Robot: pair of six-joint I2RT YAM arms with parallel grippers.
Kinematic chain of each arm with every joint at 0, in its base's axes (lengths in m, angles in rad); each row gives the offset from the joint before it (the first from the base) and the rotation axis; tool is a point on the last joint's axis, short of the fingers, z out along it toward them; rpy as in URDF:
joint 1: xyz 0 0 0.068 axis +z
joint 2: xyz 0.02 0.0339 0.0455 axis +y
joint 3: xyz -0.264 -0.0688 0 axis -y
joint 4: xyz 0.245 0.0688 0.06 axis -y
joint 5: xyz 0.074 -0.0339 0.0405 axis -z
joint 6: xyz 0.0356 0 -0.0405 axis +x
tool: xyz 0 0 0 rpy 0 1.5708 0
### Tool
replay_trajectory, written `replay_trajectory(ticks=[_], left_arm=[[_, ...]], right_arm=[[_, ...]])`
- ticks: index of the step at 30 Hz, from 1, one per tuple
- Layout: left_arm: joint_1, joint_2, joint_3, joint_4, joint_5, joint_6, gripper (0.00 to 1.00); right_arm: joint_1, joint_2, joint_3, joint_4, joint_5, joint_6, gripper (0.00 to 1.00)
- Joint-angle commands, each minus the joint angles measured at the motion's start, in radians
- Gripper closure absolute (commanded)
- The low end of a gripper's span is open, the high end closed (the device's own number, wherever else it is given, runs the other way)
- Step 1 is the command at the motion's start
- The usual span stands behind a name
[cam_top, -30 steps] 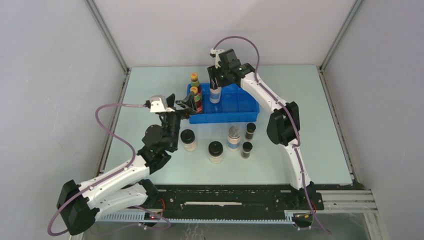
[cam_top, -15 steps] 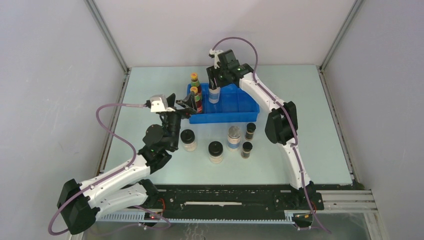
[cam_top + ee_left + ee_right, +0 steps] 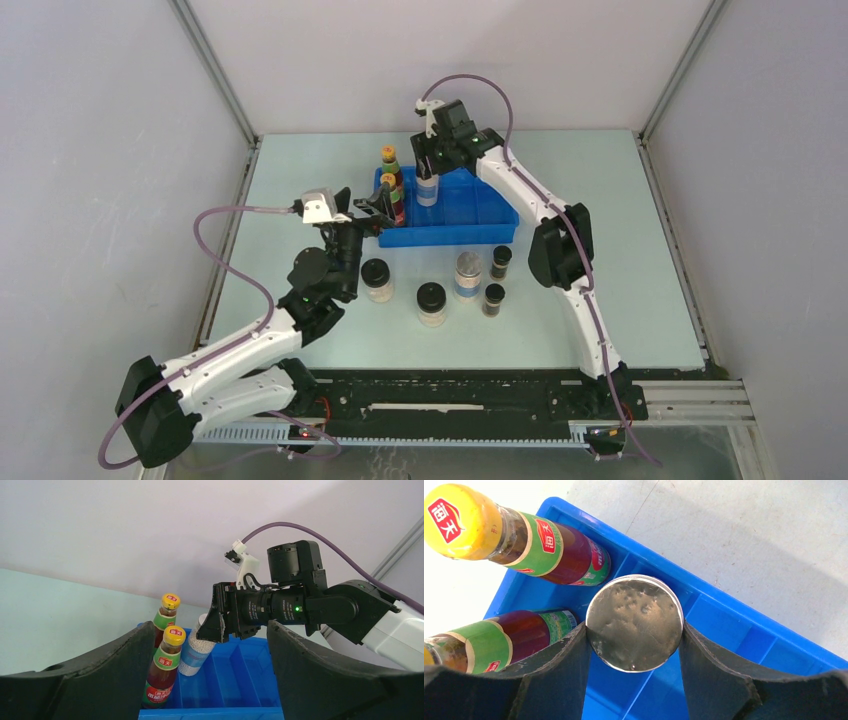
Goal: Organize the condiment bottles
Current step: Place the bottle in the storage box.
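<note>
My right gripper is ready to open: the jar's base sits low between the tray's sides, beside the red bottles, so the jar would end upright there.
Two tall red-labelled bottles [image 3: 388, 157] [image 3: 395, 192] stand at the left end of the blue tray [image 3: 450, 240]. My left gripper [image 3: 378, 208] is open and empty, short of the nearer bottle [image 3: 162, 672]. My right gripper [image 3: 428, 168] is shut on a silver-lidded blue-banded jar [image 3: 428, 190]. That jar [image 3: 197, 650] stands in the tray beside the red bottles. The silver lid [image 3: 634, 622] sits between both fingers. On the table stand two black-lidded jars [image 3: 376, 280] [image 3: 431, 303], another silver-lidded jar [image 3: 467, 275] and two dark vials [image 3: 501, 261] [image 3: 493, 300].
The tray [image 3: 724, 630] has dividers, and its middle and right compartments [image 3: 250, 675] hold nothing. White walls close in the table on three sides. The right arm [image 3: 555, 245] reaches over the tray's right end.
My left gripper's jaws have stayed wide open, with nothing between them. The right gripper has shifted a little to the left with the jar.
</note>
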Motion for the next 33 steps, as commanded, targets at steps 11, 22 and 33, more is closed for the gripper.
replay_trajectory(ticks=[11, 22, 33], left_arm=[[0.008, 0.005, -0.014, 0.024, -0.022, -0.018, 0.13], [0.007, -0.004, -0.008, 0.007, -0.015, -0.024, 0.13], [0.008, -0.054, 0.022, -0.1, 0.0, -0.011, 0.1]], right_arm=[[0.013, -0.003, 0.043, 0.045, -0.001, -0.018, 0.23], [0.023, -0.036, 0.043, 0.042, 0.008, -0.04, 0.2], [0.026, -0.138, 0.012, 0.029, 0.045, -0.026, 0.17]])
